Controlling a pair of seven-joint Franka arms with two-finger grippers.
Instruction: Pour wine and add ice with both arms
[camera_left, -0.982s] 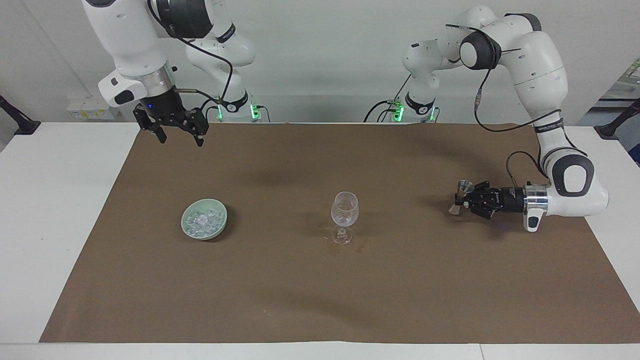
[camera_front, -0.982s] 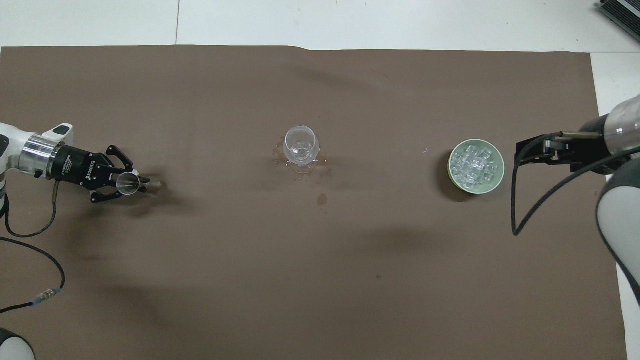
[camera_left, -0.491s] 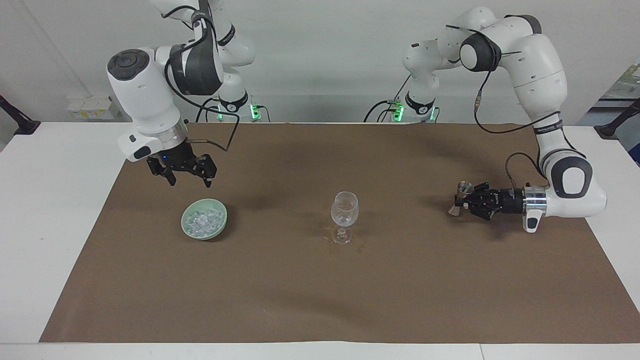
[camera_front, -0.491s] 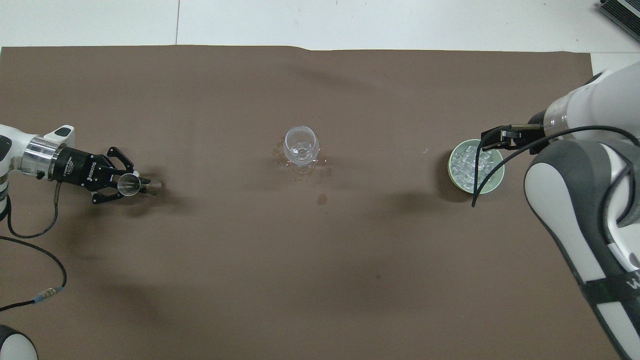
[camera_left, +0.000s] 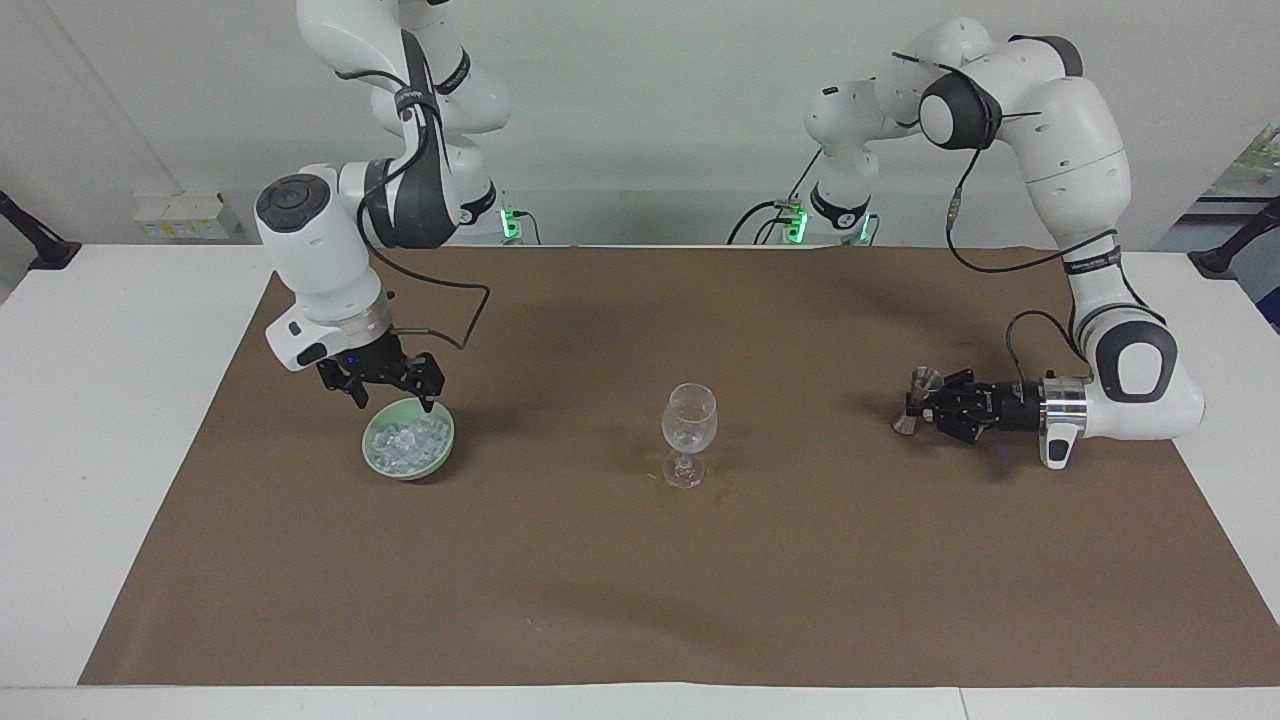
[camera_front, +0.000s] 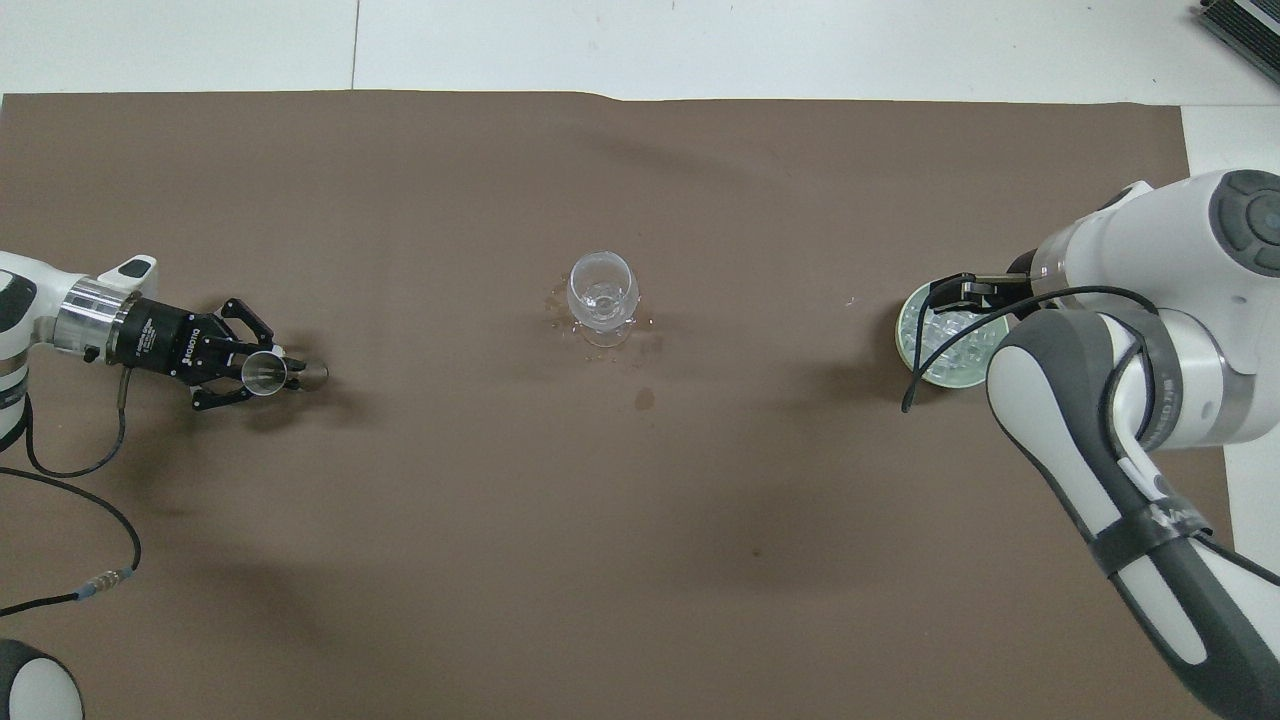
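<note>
The jigger's base (camera_front: 313, 377) meets the brown mat beside its shadow and the metal jigger would stand, so it is now time for my left gripper to open.
The ice (camera_left: 405, 440) lies heaped in a pale green bowl (camera_left: 442, 448) toward the right arm's end of the table. My right gripper (camera_left: 393, 404) hangs just over the bowl, open and empty. In the overhead view it (camera_front: 952, 298) covers part of the bowl (camera_front: 912, 350) and the ice (camera_front: 948, 342). A clear stemmed glass (camera_left: 689, 420) stands at the middle of the mat, seen too from overhead (camera_front: 602, 290). My left gripper (camera_left: 918, 404) is shut on a small metal jigger (camera_left: 927, 380) low over the mat at the left arm's end; the overhead view shows the gripper (camera_front: 278, 372) and the jigger (camera_front: 260, 370).
A brown mat (camera_left: 640, 600) covers the white table. Small wet spots (camera_front: 645, 400) mark the mat beside the glass, around its foot. The right arm's cable (camera_front: 925, 375) loops over the bowl's edge in the overhead view.
The right arm has swung down from high near its base to just over the bowl of ice, fingers still open. The left gripper has sunk slightly with the jigger.
</note>
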